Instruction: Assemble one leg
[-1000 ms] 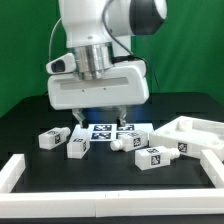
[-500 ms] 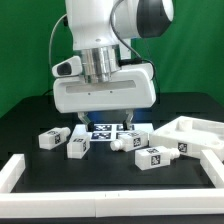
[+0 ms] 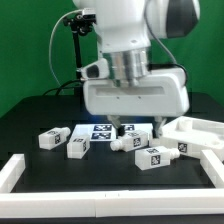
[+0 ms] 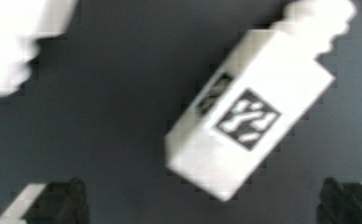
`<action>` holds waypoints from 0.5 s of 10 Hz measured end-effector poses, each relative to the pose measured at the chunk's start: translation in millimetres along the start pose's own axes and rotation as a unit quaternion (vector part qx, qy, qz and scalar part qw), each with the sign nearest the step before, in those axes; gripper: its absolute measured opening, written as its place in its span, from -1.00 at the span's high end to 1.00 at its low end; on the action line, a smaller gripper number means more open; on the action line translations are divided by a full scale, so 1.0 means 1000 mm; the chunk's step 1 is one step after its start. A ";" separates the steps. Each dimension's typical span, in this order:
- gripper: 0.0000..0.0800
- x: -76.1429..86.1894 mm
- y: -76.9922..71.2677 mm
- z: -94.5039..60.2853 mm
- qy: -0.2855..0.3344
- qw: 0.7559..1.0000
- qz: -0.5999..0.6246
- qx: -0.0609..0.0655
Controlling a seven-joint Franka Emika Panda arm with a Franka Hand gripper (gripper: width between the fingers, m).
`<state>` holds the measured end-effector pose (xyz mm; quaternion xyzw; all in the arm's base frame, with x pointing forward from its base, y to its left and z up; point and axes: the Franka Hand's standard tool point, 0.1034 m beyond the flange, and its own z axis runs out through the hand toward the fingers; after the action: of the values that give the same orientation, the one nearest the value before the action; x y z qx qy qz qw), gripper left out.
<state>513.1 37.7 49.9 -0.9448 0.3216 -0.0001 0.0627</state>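
Note:
I next need to grab the white leg with my gripper by its square body [image 3: 153, 158] [image 4: 249, 112], which leaves its stubby round end free, so that I can assemble one leg.
Several white legs with square tags lie on the black table in the exterior view: one [image 3: 53, 138] and another [image 3: 78, 147] towards the left, one [image 3: 128, 141] in the middle, and one [image 3: 155, 156] further right. My gripper [image 3: 135, 127] hangs open and empty just above the middle legs. In the wrist view one leg [image 4: 249, 105] lies diagonally on the table, its stubby round end pointing away from the fingers. My gripper [image 4: 204, 205] is open, with the dark fingertips [image 4: 53, 205] apart on either side of the leg's near corner and not touching it.
The marker board [image 3: 100, 130] lies behind the legs. The large flat white panel [image 3: 195, 135] lies at the exterior view's right. A white border [image 3: 20, 172] runs round the table's front and sides. Another white part [image 4: 18, 40] shows at the wrist view's edge.
The arm has moved towards the exterior view's right, from above the marker board to above the middle and right legs. The gripper stays open. No part has moved.

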 end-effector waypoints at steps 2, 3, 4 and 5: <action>-0.62 -0.003 0.007 0.010 0.033 0.999 -0.013 0.008; -0.62 -0.005 0.006 0.009 0.026 1.000 -0.012 0.007; -0.62 -0.004 0.005 0.009 0.027 1.000 -0.012 0.007; -0.62 -0.004 0.005 0.009 0.027 1.000 -0.012 0.007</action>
<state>507.0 37.1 40.0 -0.9478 0.3117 -0.0285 0.0607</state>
